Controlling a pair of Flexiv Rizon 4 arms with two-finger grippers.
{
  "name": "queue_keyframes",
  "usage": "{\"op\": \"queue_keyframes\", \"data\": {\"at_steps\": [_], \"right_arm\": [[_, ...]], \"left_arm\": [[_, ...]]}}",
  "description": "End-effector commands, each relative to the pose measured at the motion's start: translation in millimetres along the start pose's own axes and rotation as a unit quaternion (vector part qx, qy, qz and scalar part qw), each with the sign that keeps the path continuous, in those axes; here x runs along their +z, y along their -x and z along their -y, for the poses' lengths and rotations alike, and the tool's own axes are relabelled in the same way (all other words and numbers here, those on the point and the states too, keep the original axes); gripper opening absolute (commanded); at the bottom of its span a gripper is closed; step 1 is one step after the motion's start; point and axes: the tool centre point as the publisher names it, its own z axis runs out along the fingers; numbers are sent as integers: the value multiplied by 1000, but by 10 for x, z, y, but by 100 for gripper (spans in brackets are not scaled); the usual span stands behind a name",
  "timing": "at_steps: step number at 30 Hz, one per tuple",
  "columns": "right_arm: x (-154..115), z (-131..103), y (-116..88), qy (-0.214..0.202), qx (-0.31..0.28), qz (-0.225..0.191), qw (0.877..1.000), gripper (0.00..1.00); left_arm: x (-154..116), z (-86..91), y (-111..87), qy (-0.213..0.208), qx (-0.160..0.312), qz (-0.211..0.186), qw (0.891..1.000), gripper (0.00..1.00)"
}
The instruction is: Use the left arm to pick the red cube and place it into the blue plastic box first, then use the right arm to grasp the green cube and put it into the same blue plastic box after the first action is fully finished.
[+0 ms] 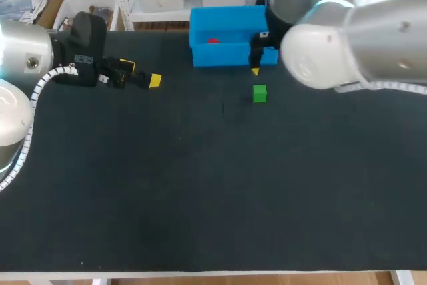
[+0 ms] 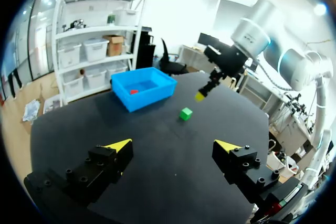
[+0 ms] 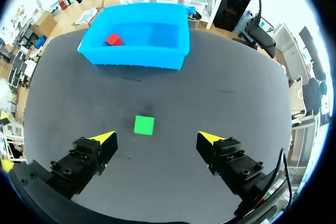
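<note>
My right gripper grabs the green cube [image 1: 259,93] by its opposite sides next. The green cube then goes into the blue plastic box beside the red cube.
The red cube [image 1: 213,41] [image 3: 113,39] [image 2: 134,91] lies inside the blue plastic box [image 1: 200,57] [image 3: 169,56] [image 2: 149,97] at the table's back edge. The green cube [image 1: 259,93] [image 3: 144,125] [image 2: 185,114] sits on the black mat just in front of the box. My right gripper [image 1: 255,68] [image 3: 156,139] hangs open above the green cube, which lies between and slightly ahead of its fingers. My left gripper [image 1: 141,78] [image 2: 174,146] is open and empty at the back left, far from both cubes. In the left wrist view my right gripper [image 2: 201,96] hovers above the green cube.
The black mat [image 1: 200,178] covers the whole table, with wide bare room in the middle and front. My right arm's large white body [image 1: 347,38] hangs over the back right of the table.
</note>
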Motion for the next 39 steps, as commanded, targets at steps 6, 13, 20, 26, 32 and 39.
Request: {"op": "queue_keyframes", "data": {"at_steps": [6, 13, 20, 26, 32, 39], "right_arm": [[191, -163, 110, -14, 7, -37, 999, 100], [255, -149, 70, -12, 13, -45, 999, 100], [395, -124, 29, -8, 23, -51, 998, 100], [538, -134, 1, -4, 25, -53, 998, 100], [684, -186, 1, 1, 20, -57, 998, 100], [833, -193, 5, -1, 13, -63, 998, 100]], "left_arm": [[-8, -15, -30, -3, 2, 7, 1000, 100], [-8, -15, -30, -3, 2, 7, 1000, 100], [-8, -15, -30, -3, 2, 7, 1000, 100], [-8, -15, -30, -3, 2, 7, 1000, 100], [-8, -15, -30, -3, 2, 7, 1000, 100], [-8, -15, -30, -3, 2, 7, 1000, 100]]}}
